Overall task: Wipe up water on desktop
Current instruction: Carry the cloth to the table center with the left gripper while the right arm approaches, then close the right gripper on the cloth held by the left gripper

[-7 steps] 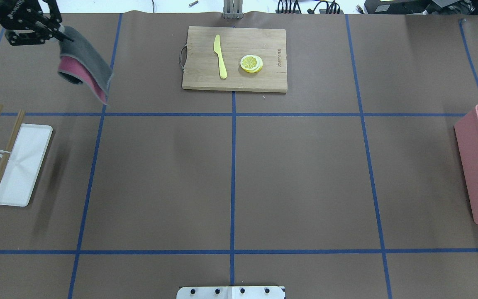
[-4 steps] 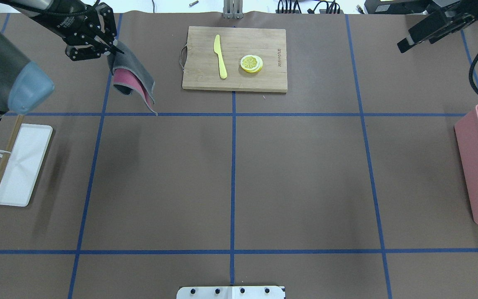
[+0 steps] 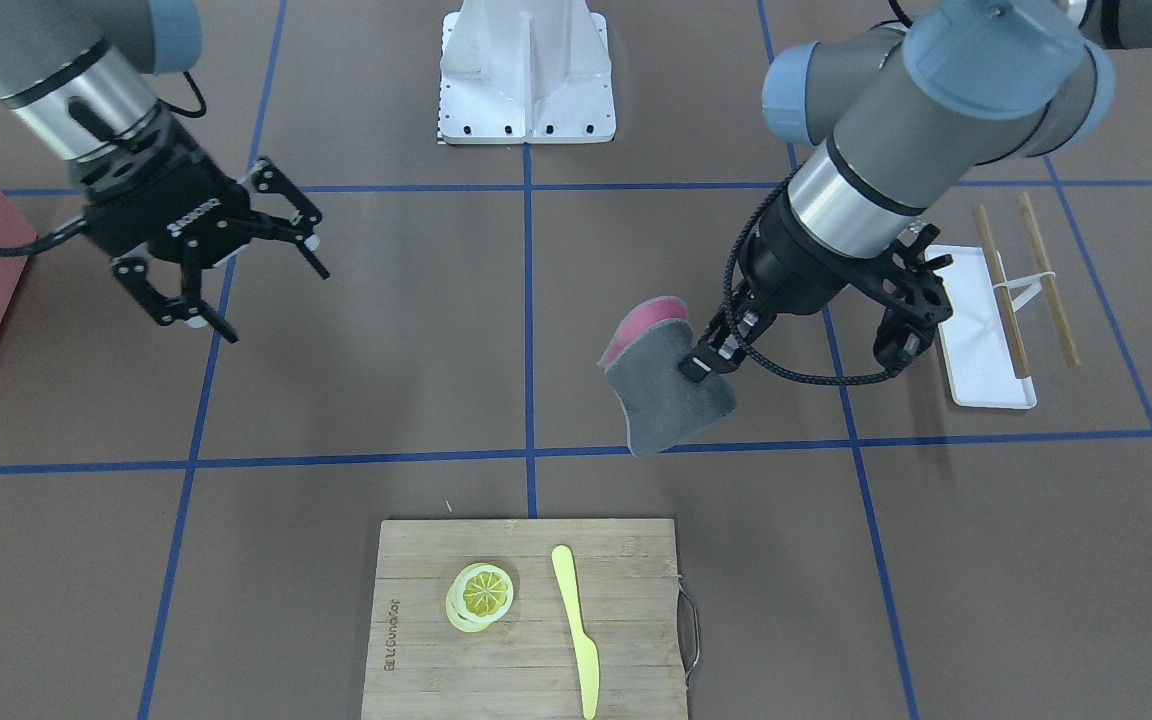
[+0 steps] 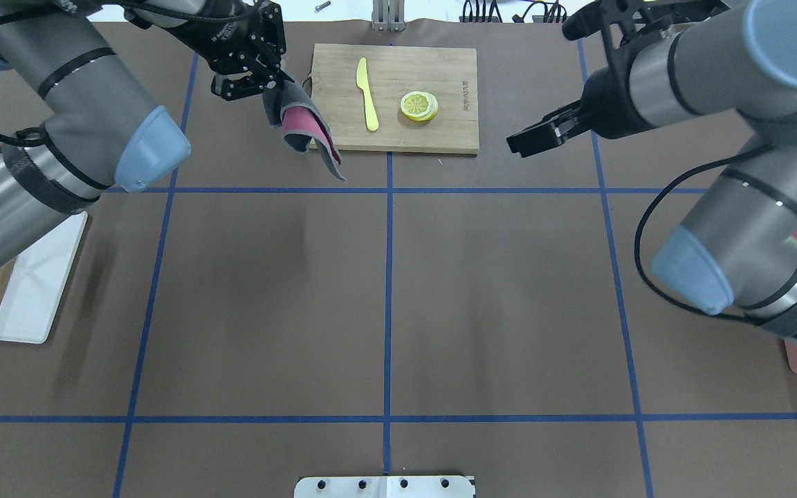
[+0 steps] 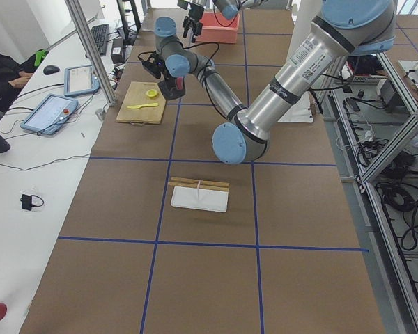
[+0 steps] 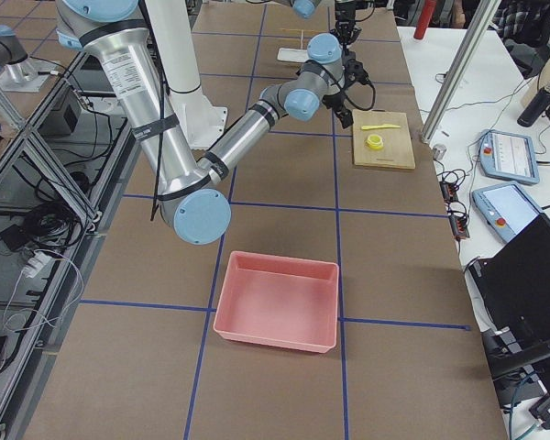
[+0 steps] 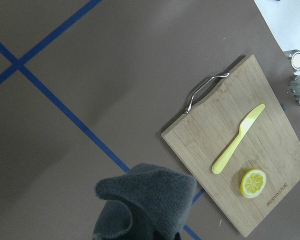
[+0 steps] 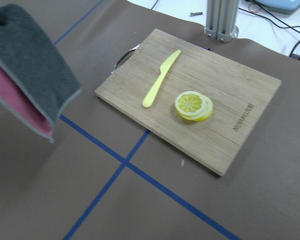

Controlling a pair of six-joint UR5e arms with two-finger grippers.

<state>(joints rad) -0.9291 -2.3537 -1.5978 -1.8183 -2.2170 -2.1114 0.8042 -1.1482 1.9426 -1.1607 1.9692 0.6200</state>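
My right gripper grabs the grey cloth by its pink-lined fold [image 3: 644, 320] [image 8: 17, 100] next, to wipe up water on the desktop.
The brown desktop [image 4: 509, 311] with its blue tape grid shows no water I can make out. My left gripper [image 4: 270, 81] is shut on a grey and pink cloth [image 4: 307, 128], which hangs above the desktop just left of the cutting board. The cloth also shows in the front view [image 3: 664, 400], the left wrist view [image 7: 150, 200] and the right wrist view [image 8: 30, 85]. My right gripper [image 3: 278, 305] is open and empty, held above the desktop to the right of the board [image 4: 519, 144].
A bamboo cutting board [image 4: 454, 69] at the far middle carries a yellow knife [image 4: 367, 97] and a lemon slice [image 4: 419, 105]. A white tray [image 4: 32, 290] with a rack of two thick wooden bars lies at the left. A pink bin [image 6: 275, 302] stands at the right.
My left arm has swung right with the cloth, from the far left corner to beside the cutting board. My right arm has come in from the far right towards the board.
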